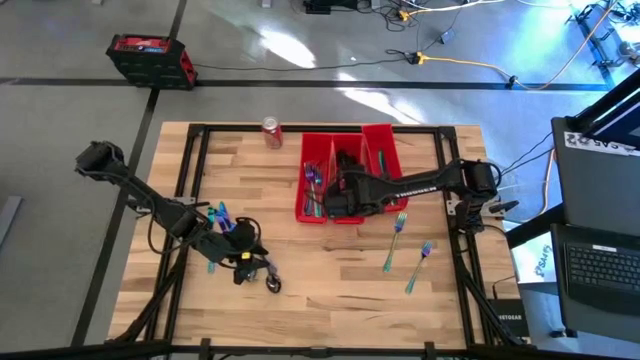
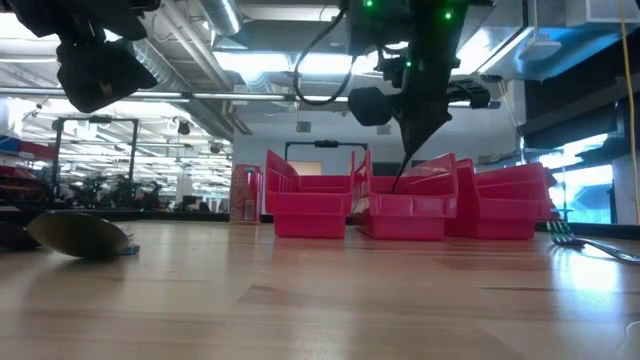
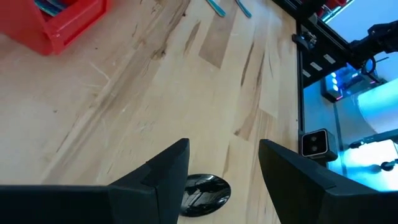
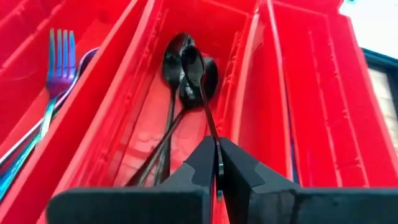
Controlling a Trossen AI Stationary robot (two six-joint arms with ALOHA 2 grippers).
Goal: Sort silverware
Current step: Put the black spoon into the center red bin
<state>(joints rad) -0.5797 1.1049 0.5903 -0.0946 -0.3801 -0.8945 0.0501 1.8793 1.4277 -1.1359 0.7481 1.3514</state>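
Observation:
The dark spoon (image 4: 194, 64) runs lengthwise inside the sides of the middle bin and would fall inside, so the robot's right gripper should open now.
Three long red bins (image 1: 345, 175) stand side by side at the table's far middle. My right gripper (image 4: 217, 146) hangs over the middle bin (image 4: 249, 81), shut on a dark spoon (image 4: 194, 65); more spoons (image 4: 171, 62) lie on that bin's floor. The neighbouring bin holds iridescent forks (image 4: 59, 53). My left gripper (image 3: 224, 155) hovers open near the table's left front, above a dark spoon (image 3: 205, 191) lying on the wood (image 1: 272, 285). Two forks (image 1: 397, 238) (image 1: 418, 266) lie on the table right of middle, and teal pieces (image 1: 220, 214) lie by the left arm. My right gripper pinches the spoon's slim handle (image 4: 213, 132) between its two fingers, back from the bowl. The fingers slant down into the bin from the table's right, lying along the handle. The bowl (image 4: 193, 62) points ahead over the spoons below; whether it touches them I cannot tell.
A red soda can (image 1: 271, 132) stands at the far edge, left of the bins. Black frame rails (image 1: 190, 170) run along the table's left and right sides. Bare wood spreads across the near middle (image 1: 340, 300).

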